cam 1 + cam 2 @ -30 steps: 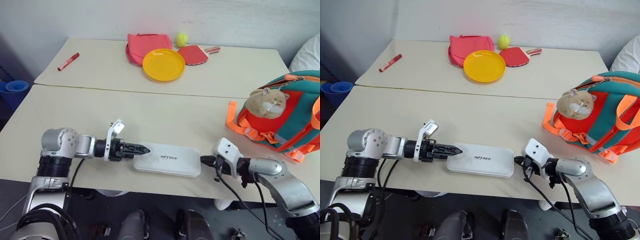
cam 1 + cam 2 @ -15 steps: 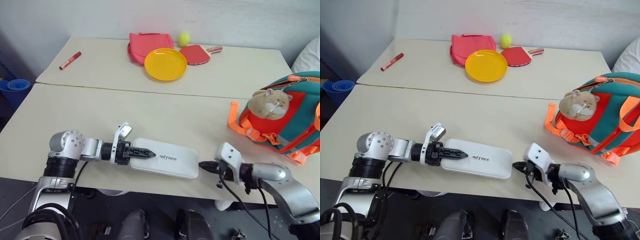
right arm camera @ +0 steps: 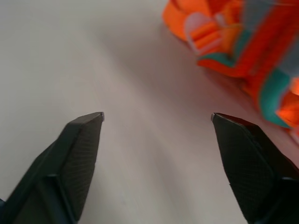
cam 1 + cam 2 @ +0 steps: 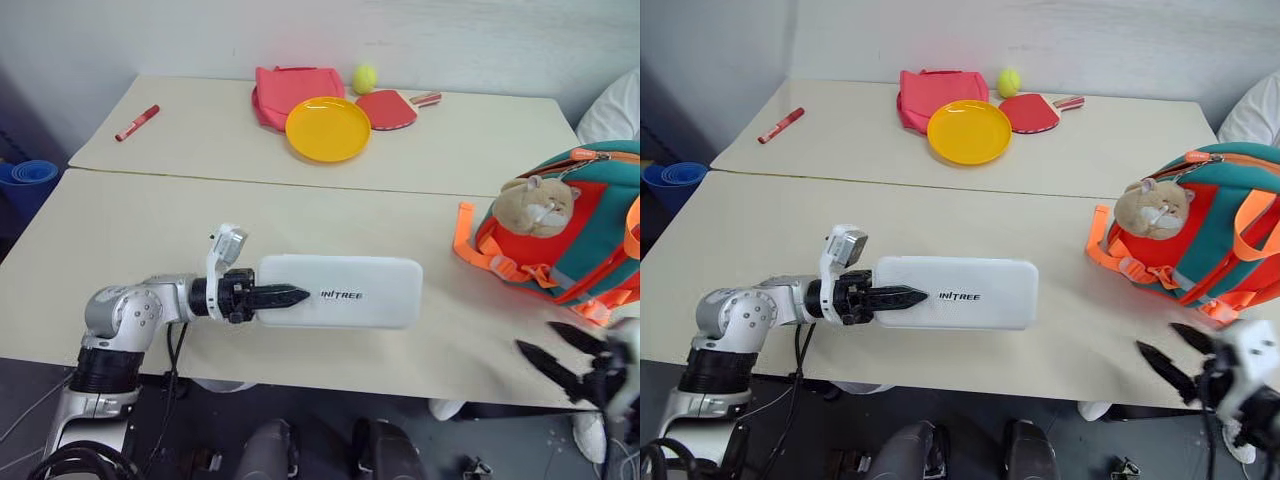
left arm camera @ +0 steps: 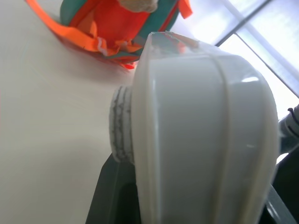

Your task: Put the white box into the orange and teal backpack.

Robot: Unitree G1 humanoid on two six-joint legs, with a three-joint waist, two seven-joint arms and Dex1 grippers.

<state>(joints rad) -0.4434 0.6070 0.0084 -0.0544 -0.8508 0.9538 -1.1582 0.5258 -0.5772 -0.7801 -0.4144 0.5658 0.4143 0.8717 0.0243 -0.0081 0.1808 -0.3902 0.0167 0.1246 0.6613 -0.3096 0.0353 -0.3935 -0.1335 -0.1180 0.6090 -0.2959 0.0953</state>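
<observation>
My right gripper grabs the backpack by its lower back (image 4: 600, 285) next, to steady it for the white box (image 4: 350, 292) to go in.
The white box (image 4: 350, 292), a flat case with dark lettering, hangs just above the near table with its broad face turned up toward me. My left gripper (image 4: 290, 295) is shut on its left end, and one black finger lies across the top. In the left wrist view the white box (image 5: 201, 130) looms close, with the orange and teal backpack (image 5: 117, 23) beyond it. That backpack (image 4: 570, 240) stands at the table's right edge, and a tan plush hamster (image 4: 535, 205) hangs on its front. My right gripper (image 4: 535, 336) is open and empty near the front right corner, just short of the backpack (image 3: 243, 42).
On the far table lie a yellow plate (image 4: 327, 128), a red-pink cloth bag (image 4: 290, 90), a tennis ball (image 4: 363, 77), a red paddle (image 4: 388, 108) and a red marker (image 4: 137, 122). A seam (image 4: 300, 184) divides the two tables. A blue roll (image 4: 25, 180) lies on the floor at left.
My left gripper has closed on the box's left end, lifted it off the table and tilted its face toward me. My right gripper has opened, left the box's right end and swung off right.
</observation>
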